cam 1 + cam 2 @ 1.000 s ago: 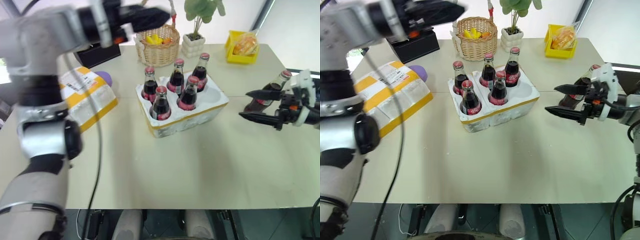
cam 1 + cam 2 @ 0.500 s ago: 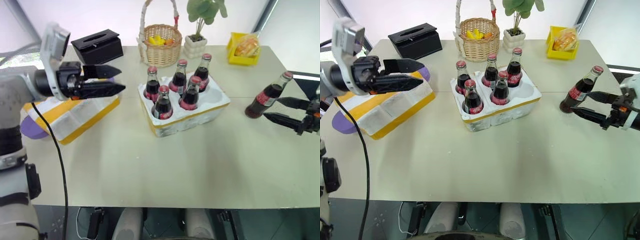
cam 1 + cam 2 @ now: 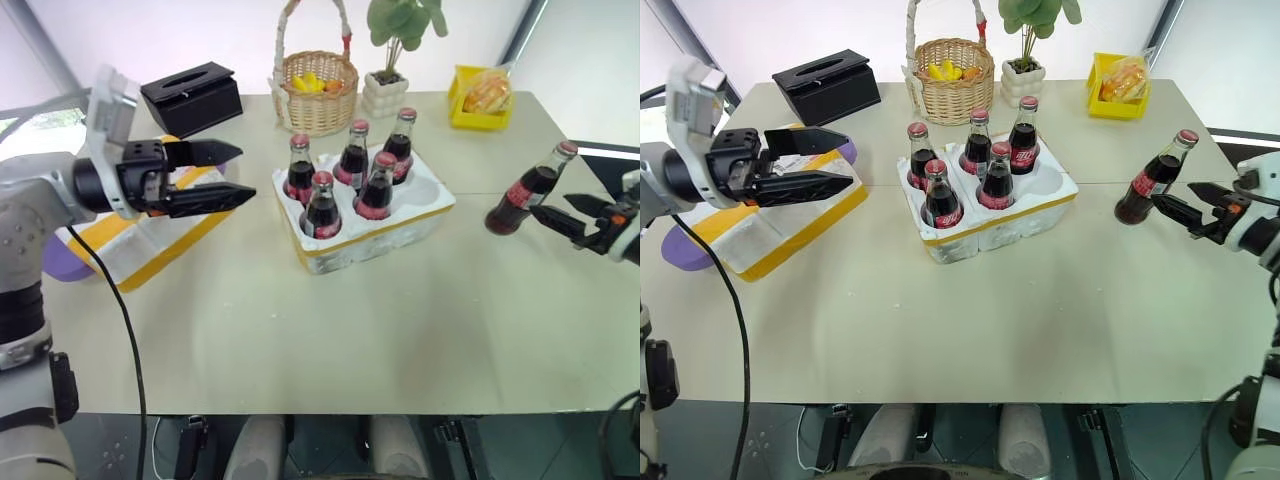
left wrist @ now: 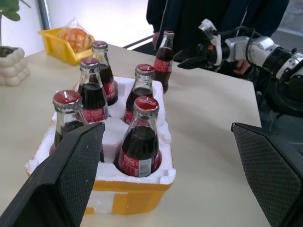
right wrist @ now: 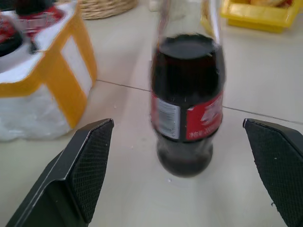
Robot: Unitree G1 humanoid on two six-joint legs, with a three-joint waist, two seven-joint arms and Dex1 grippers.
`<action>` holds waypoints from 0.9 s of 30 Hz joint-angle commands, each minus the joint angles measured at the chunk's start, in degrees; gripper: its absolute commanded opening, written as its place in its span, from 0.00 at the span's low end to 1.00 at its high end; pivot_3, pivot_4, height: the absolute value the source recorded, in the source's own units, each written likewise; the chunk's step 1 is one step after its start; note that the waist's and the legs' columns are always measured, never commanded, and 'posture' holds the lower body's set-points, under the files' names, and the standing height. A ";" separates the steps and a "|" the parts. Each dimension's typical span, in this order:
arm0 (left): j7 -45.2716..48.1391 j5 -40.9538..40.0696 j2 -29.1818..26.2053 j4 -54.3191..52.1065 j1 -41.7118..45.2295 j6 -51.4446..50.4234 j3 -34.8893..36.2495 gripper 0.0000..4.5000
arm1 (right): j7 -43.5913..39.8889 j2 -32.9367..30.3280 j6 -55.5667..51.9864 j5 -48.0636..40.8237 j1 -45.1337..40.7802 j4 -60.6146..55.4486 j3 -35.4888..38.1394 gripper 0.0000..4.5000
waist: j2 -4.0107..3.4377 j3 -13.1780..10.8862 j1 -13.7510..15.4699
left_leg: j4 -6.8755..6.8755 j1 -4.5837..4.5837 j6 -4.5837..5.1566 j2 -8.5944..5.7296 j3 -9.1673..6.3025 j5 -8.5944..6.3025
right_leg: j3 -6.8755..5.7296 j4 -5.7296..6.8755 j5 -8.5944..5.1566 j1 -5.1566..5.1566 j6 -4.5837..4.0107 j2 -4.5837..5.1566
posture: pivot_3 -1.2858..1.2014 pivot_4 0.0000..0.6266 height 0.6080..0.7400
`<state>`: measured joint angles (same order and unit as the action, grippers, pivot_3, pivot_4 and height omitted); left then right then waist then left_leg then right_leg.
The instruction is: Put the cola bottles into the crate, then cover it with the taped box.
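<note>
My right gripper's fingers stop short of the lone bottle's red label (image 3: 519,195) and would miss if closed now. They should move toward it first, then close.
The white foam crate (image 3: 392,238) with a yellow band stands mid-table and holds several cola bottles (image 3: 322,205); one front-right well (image 3: 424,192) is empty. One more cola bottle (image 3: 521,195) stands alone on the table at the right. My right gripper (image 3: 550,203) is open and level, its tips just short of that bottle. In the right wrist view the bottle (image 5: 187,101) stands ahead, centred between the fingers (image 5: 89,163). My left gripper (image 3: 245,172) hovers open above the taped box (image 3: 140,245), pointing toward the crate (image 4: 128,201).
Along the back edge stand a black tissue box (image 3: 190,95), a wicker basket (image 3: 315,92), a white plant pot (image 3: 385,92) and a yellow bin (image 3: 480,98). A purple item (image 3: 58,265) lies left of the taped box. A person in dark clothes (image 4: 189,16) stands beyond the table.
My left arm came down from high at the back left to hover over the taped box. My right gripper swung out to the right and now faces the lone bottle.
</note>
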<state>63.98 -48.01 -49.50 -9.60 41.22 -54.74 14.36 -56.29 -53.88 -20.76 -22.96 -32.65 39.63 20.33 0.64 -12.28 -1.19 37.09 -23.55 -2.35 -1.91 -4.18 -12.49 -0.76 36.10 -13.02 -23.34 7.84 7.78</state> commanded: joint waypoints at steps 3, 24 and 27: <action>-2.34 -2.99 -1.17 -2.85 -0.01 -0.46 2.40 1.00 | 0.29 0.66 2.04 1.00 -4.33 4.27 -0.38 1.00 | 0.00 0.00 0.07 | -0.01 0.00 0.00 0.01 0.05 0.00 | 0.04 -0.01 0.01 0.00 0.01 -0.01 | 0.52 0.24 1.00; -7.54 -9.92 -2.62 -8.11 -4.59 -2.24 3.96 1.00 | 3.29 8.07 7.52 4.16 -15.82 16.72 -1.99 0.70 | 0.01 0.00 -1.40 | -0.04 0.15 0.03 0.21 0.44 -0.02 | 0.34 -0.02 0.06 -0.05 -0.11 -0.18 | 0.52 0.24 1.00; -7.88 -11.11 -2.78 -8.49 -4.50 -2.62 4.05 1.00 | 2.69 8.45 8.12 4.55 -15.79 16.75 -2.38 0.59 | 0.02 0.00 -1.57 | -0.07 0.19 0.03 0.27 0.54 -0.02 | 0.41 -0.03 0.06 -0.06 -0.13 -0.23 | 0.52 0.24 1.00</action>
<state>56.21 -57.44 -51.25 -16.45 36.38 -57.26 16.73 -52.58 -45.78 -13.30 -18.28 -47.31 56.81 18.01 0.66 -12.29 -2.75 37.02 -23.37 -2.32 -1.63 -3.63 -12.51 -0.34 36.08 -12.95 -23.43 7.70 7.55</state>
